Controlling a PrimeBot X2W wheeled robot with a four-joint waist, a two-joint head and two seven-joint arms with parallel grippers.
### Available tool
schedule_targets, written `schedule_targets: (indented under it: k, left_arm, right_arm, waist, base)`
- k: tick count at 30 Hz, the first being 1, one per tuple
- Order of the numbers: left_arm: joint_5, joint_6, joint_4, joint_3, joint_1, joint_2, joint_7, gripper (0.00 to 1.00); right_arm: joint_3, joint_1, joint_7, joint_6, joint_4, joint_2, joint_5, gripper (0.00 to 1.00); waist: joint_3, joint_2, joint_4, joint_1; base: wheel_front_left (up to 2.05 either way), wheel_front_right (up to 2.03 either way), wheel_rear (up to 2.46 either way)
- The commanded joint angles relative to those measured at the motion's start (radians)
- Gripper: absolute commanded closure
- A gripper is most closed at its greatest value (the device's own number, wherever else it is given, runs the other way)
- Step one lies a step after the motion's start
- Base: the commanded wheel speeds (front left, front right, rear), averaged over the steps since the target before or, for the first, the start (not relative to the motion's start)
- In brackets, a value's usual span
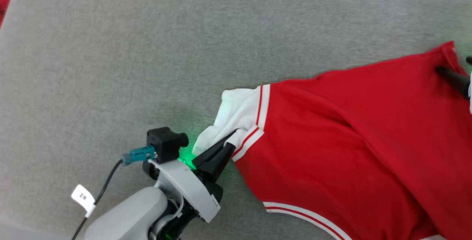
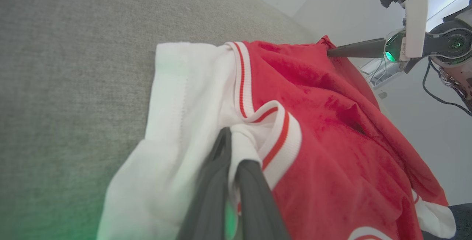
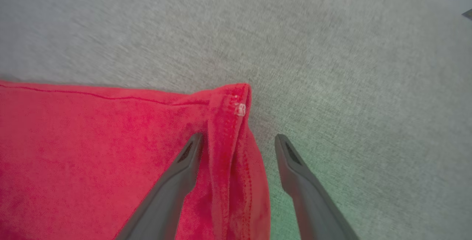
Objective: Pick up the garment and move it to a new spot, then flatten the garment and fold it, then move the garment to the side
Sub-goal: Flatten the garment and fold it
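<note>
Next, my right gripper pinches the shirt's far red hem corner, as the red shirt's hem edge is turned up.
The garment (image 1: 354, 136) is a red shirt with a white sleeve (image 1: 236, 109) and striped bands, lying spread on the grey surface at the right of the head view. My left gripper (image 1: 233, 139) is shut on the white sleeve cloth beside the striped seam band. In the left wrist view its fingers (image 2: 254, 188) pinch a fold of the sleeve (image 2: 177, 122). My right gripper (image 3: 239, 138) stands open, its fingers on either side of the garment's far red corner hem (image 3: 230, 129). It also shows at the right edge of the head view (image 1: 454, 66).
A grey fabric surface (image 1: 147, 48) stretches wide to the left and far side of the garment. A dark cable with a white tag (image 1: 84, 197) hangs by my left forearm. A bit of red (image 1: 3, 6) shows at the head view's top left edge.
</note>
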Motion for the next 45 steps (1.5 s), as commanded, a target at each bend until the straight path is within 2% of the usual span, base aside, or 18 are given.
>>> schedule_targets:
  k: [1,3,4,5,6,9,13,18,23,26,31,36,39,45]
  left_arm:
    - [0.010,-0.007,0.012,0.001,-0.009,-0.005,-0.001,1.00]
    - [0.011,-0.013,0.025,0.003,-0.013,-0.015,-0.003,1.00]
    - [0.012,-0.016,0.032,0.005,-0.014,-0.018,-0.004,1.00]
    - [0.012,-0.017,0.037,0.007,-0.014,-0.021,-0.004,1.00]
    - [0.012,-0.019,0.042,0.010,-0.013,-0.023,-0.004,1.00]
    - [-0.005,-0.026,0.052,0.027,-0.003,-0.025,-0.006,1.00]
    - [-0.032,-0.034,0.054,0.069,-0.011,-0.008,-0.009,1.00]
    - [-0.072,-0.043,0.057,0.122,-0.136,0.032,0.011,1.00]
    - [-0.129,-0.043,0.084,0.173,-0.378,0.061,0.098,1.00]
    - [-0.163,-0.043,0.156,0.210,-0.558,0.060,0.158,1.00]
    - [-0.184,-0.040,0.366,0.301,-0.864,0.014,0.169,1.00]
    - [-0.164,-0.039,0.530,0.333,-1.086,-0.053,0.106,1.00]
    - [-0.190,-0.039,0.551,0.326,-1.104,-0.084,0.086,1.00]
    - [-0.257,-0.040,0.462,0.254,-0.931,-0.086,0.062,1.00]
  right_arm:
    - [0.023,-0.009,0.004,-0.001,0.015,-0.013,0.009,0.00]
    - [0.062,-0.018,0.005,-0.001,0.044,-0.022,0.029,0.00]
    - [0.081,-0.013,0.007,-0.001,0.056,-0.023,0.038,0.13]
    - [0.099,-0.011,0.006,-0.001,0.063,-0.026,0.050,0.71]
    - [0.108,-0.012,-0.004,0.000,0.069,-0.030,0.060,1.00]
    - [0.111,-0.029,-0.052,0.000,0.089,-0.031,0.091,1.00]
    - [0.049,-0.080,-0.177,-0.001,0.123,-0.015,0.119,1.00]
    - [-0.028,-0.168,-0.333,-0.001,0.211,0.026,0.112,1.00]
    - [-0.121,-0.333,-0.474,-0.001,0.306,0.064,0.069,1.00]
    - [-0.179,-0.461,-0.546,-0.001,0.367,0.082,0.035,1.00]
    - [-0.233,-0.668,-0.658,-0.002,0.454,0.110,-0.027,1.00]
    - [-0.242,-0.811,-0.742,-0.004,0.531,0.123,-0.053,1.00]
    - [-0.215,-0.824,-0.757,-0.004,0.568,0.135,-0.042,1.00]
    - [-0.116,-0.682,-0.744,-0.001,0.557,0.127,0.033,1.00]
  waist:
    - [0.026,0.0000,0.030,0.0000]
    - [0.028,0.0000,0.035,0.0000]
    - [0.028,0.0000,0.036,0.0000]
    - [0.027,0.0000,0.036,0.0000]
    - [0.026,0.0000,0.036,0.0000]
    - [0.017,0.0000,0.031,0.0000]
    - [0.001,0.0000,0.016,0.0000]
    - [-0.012,0.0000,-0.012,0.0000]
    - [0.009,0.0000,-0.042,0.0000]
    - [0.034,0.0000,-0.062,0.0000]
    - [0.076,0.0000,-0.095,0.0000]
    - [0.096,0.0000,-0.110,0.0000]
    - [0.101,0.0000,-0.116,0.0000]
    - [0.106,0.0000,-0.112,0.0000]
  base:
    - [0.00,0.00,0.00]
    - [0.00,0.00,0.00]
    - [0.00,0.00,0.00]
    - [0.00,0.00,0.00]
    - [0.00,0.00,0.00]
    - [0.00,0.00,0.00]
    - [0.00,0.00,0.00]
    - [0.00,0.00,0.00]
    - [0.00,0.00,0.00]
    - [0.00,0.00,0.00]
    - [0.00,0.00,0.00]
    - [0.00,0.00,0.00]
    - [0.00,0.00,0.00]
    - [0.00,0.00,0.00]
